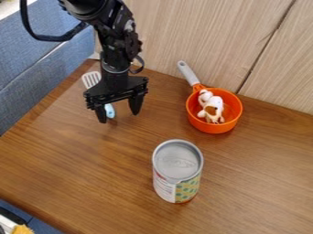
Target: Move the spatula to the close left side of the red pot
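Note:
My gripper next needs to grab the light blue handle of the spatula [91, 79], to set the spatula close beside the orange pot.
The black gripper [119, 117] hangs over the upper left of the table, its two fingers apart and open. Beneath and behind it lies the spatula [91, 79], with its slotted light head showing to the left of the arm and its pale blue handle end between the fingers in this view. The middle of the spatula is hidden by the gripper; whether the fingers touch it, I cannot tell. To the right stands the orange-red pot [213, 127], its grey handle pointing up and left toward the wall, with a white and brown plush toy [211, 106] inside.
A metal-topped can [178, 169] stands upright on the wooden table [79, 169], below and left of the pot. A wood-panel wall [207, 34] runs along the back edge. Blue fabric [30, 68] borders the table's left edge.

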Controlling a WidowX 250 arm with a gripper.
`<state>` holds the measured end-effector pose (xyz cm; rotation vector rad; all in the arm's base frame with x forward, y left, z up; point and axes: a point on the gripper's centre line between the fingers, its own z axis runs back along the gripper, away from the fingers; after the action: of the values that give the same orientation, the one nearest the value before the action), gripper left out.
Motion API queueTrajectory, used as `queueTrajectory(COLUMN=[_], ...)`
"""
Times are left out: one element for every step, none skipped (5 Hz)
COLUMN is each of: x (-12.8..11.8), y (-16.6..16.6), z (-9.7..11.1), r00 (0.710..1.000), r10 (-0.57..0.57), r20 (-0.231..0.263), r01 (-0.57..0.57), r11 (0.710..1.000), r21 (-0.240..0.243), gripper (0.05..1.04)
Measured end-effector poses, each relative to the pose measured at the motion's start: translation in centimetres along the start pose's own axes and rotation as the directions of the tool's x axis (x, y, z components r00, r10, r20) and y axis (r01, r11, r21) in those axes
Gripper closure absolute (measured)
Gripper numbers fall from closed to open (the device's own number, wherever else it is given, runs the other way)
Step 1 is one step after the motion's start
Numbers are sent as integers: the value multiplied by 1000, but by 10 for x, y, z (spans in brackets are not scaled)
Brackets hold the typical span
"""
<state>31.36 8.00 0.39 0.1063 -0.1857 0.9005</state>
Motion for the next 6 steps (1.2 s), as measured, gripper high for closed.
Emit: queueTrajectory(x=[6,12,16,21,19,20], y=[5,11,14,10,6,5], z=[-5,-7,-12,-17,-18,-19], r00=[1000,999,998,998,998,998], r10=[25,35,48,32,15,11], r20=[-12,-28,-39,-61,-63,-69], r01=[-25,-33,-46,-23,-4,1], r11=[1000,998,997,988,986,985], r21=[18,45,61,150,167,172], gripper=[82,82,133,415,713,766])
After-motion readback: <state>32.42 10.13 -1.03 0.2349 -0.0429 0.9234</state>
